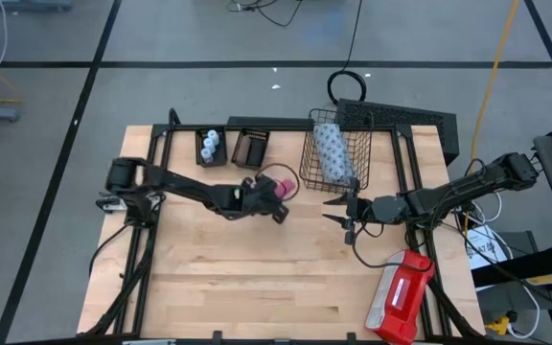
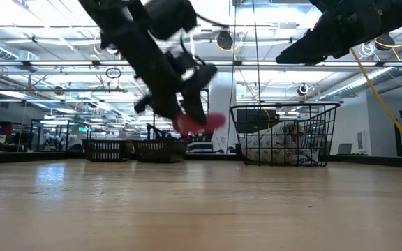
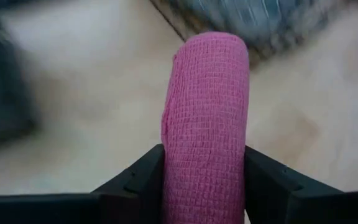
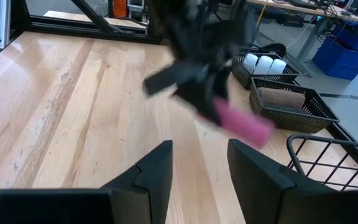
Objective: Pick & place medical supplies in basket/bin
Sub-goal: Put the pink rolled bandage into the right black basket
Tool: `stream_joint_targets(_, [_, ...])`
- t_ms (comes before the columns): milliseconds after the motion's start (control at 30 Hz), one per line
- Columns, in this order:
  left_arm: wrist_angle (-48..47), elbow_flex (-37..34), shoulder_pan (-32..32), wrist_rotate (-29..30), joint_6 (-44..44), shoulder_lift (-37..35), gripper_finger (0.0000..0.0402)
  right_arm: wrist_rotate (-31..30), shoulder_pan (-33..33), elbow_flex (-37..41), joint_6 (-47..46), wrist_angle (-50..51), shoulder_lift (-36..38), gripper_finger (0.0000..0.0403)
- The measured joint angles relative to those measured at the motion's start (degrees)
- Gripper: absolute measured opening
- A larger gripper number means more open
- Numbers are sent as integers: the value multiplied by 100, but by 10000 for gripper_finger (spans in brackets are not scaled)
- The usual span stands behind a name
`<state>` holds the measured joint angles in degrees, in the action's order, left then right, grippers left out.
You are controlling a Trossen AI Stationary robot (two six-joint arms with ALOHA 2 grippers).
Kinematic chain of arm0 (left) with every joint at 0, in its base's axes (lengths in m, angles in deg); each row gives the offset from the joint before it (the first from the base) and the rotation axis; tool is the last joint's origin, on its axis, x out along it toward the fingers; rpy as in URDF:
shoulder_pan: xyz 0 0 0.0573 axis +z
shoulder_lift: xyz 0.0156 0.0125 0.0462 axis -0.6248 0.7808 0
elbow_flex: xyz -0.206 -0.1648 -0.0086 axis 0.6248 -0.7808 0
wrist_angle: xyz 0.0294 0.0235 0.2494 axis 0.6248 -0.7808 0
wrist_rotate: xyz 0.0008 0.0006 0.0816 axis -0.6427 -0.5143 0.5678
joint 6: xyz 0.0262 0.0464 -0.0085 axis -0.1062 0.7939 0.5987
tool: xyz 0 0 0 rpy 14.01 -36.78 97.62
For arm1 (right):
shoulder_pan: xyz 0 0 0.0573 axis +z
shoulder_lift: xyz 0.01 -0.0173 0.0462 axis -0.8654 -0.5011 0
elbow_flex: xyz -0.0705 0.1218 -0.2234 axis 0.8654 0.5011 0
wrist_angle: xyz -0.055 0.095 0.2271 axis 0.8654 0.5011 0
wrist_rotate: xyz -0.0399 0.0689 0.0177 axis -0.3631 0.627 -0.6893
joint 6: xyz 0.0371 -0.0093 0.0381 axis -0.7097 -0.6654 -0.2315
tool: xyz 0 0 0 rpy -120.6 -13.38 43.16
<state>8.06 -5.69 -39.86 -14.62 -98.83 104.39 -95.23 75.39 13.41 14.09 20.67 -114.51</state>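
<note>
The pink roll (image 1: 285,189) is still short of the tray with the brown rolled bandage (image 1: 250,149) in the high view, so my left gripper should move it to that tray before opening.
A pink gauze-textured oblong roll (image 3: 207,106) sits in my left gripper (image 1: 276,195), which is shut on it over the table's middle, left of the black wire-mesh basket (image 1: 336,153). The pale dotted pack (image 1: 332,151) lies inside that basket. Two small black trays stand at the far edge: one (image 1: 211,146) holds white round vials (image 4: 263,62), the other (image 1: 250,149) a brown rolled bandage. My right gripper (image 1: 343,213) hovers open just in front of the basket and touches nothing. My left gripper pinches the pink roll between its two fingers (image 3: 138,180), one on each long side near one end (image 3: 205,186). The rest of the roll sticks out past the fingertips. The fingers reach in from the table's left, slanting down. The roll (image 2: 199,122) is lifted clear of the table.
A large red-and-white case (image 1: 402,295) lies at the near right corner of the table. Black frame rails (image 1: 161,153) run along the table's left, far and right sides. Bare wood (image 1: 257,278) fills the near half of the table.
</note>
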Motion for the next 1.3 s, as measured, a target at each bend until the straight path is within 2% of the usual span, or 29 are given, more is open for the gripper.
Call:
stream_joint_targets(233, [-529, 4, 444, 1479, 218, -1063, 175, 1, 0, 1, 0, 6, 2, 144])
stream_joint_targets(333, [-644, 5, 715, 1678, 206, -1373, 175, 1, 0, 2, 1, 7, 2, 144])
stream_joint_targets(500, [-683, 10, 1348, 1194, -231, -1483, 175, 1, 0, 3, 0, -2, 0, 144])
stream_joint_targets(767, [-576, 2, 2086, 388, -818, -801, 186, -2, 0, 179, 10, -251, 2, 144])
stream_joint_targets(933, [-615, 2, 2246, 453, -872, -400, 202, -1, 0, 259, 109, -433, 2, 144])
stream_joint_targets(1300, [-510, 2, 2434, 474, -1097, 182, 202, 1, 0, 261, 111, -433, 0, 144])
